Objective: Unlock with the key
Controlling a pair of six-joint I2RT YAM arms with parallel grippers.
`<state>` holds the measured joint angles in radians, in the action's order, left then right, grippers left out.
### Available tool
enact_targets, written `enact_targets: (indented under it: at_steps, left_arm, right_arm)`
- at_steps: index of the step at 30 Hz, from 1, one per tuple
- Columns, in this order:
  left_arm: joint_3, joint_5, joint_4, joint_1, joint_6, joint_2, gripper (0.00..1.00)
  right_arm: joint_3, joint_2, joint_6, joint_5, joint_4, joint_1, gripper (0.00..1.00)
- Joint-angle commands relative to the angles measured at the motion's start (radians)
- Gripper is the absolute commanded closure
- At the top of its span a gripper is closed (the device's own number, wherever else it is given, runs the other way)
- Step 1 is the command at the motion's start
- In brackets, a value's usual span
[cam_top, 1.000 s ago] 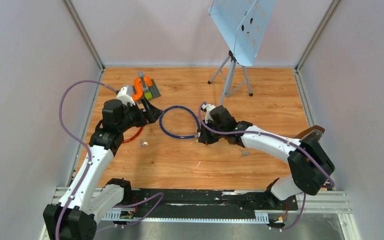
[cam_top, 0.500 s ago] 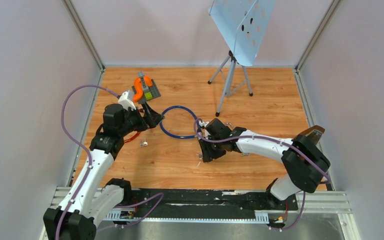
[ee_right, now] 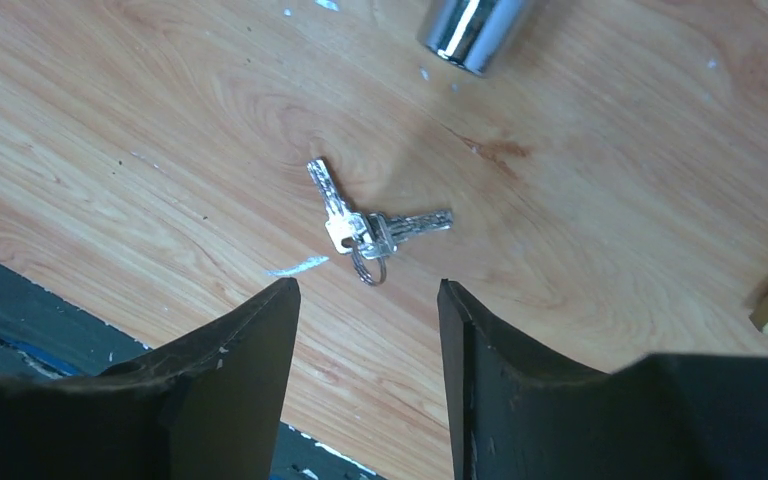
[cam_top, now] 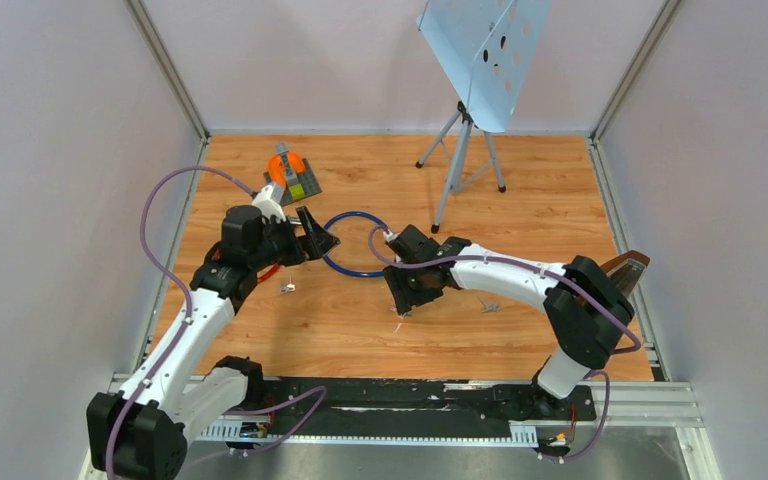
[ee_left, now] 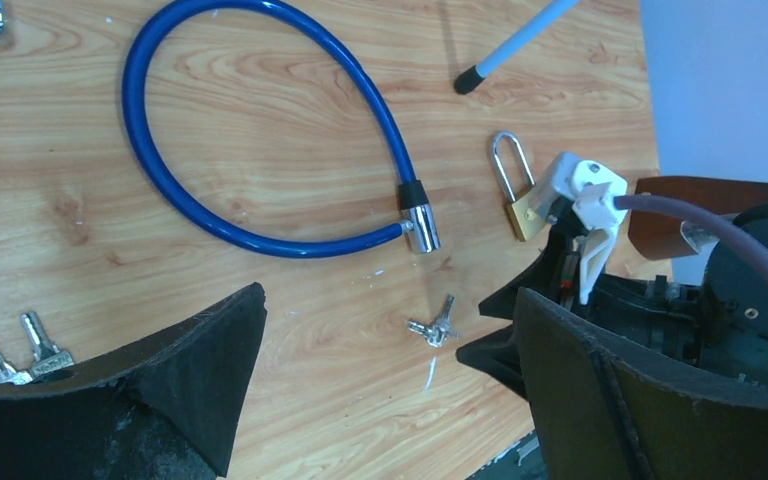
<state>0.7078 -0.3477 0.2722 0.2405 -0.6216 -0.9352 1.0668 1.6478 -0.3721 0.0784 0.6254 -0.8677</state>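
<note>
I will next hold one key's head [cam_top: 406, 314] [ee_right: 349, 232] beside the ring with my right gripper. The key's blade will then stick out free, so I can hand the key over to my left gripper.
A small bunch of silver keys [ee_right: 370, 228] on a ring lies flat on the wooden table [cam_top: 520, 200], just beyond the tips of my right gripper [ee_right: 368, 288], which hangs open above it and touches nothing. The blue cable lock [ee_left: 260, 243] lies looped beyond it, with its silver lock head [ee_left: 421, 228] close to the keys [ee_left: 437, 327]. A brass padlock [ee_left: 522, 205] lies beside the right wrist. My left gripper [ee_left: 390, 300] is wide open and empty, at the loop's left side [cam_top: 315, 238].
An orange lock [cam_top: 282, 165] sits on a grey plate [cam_top: 305, 185] at the back left. A second pair of keys [ee_left: 15, 355] lies near the left arm, another set [cam_top: 488, 306] by the right forearm. A music stand's tripod [cam_top: 460, 150] stands at the back.
My right gripper has opened and moved from the cable's lock head towards the near edge, over the key bunch. The left arm has swung slightly right.
</note>
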Motion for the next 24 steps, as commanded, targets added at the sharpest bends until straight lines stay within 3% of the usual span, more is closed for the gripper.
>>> enact_targets:
  at_steps: [1, 10, 24]
  left_arm:
    - [0.034, 0.019, 0.004, 0.025, 0.022, -0.009, 0.0]
    - [0.073, 0.109, 0.074, 0.026, 0.034, -0.02, 0.0]
    - [0.079, 0.154, 0.107, 0.026, 0.055, -0.03, 0.0]
  right_arm:
    - [0.062, 0.035, 0.07, -0.075, 0.002, -0.053, 0.47]
    - [0.12, 0.134, 0.156, -0.123, 0.025, -0.092, 0.55]
    - [0.123, 0.242, 0.175, -0.2, 0.024, -0.137, 0.58]
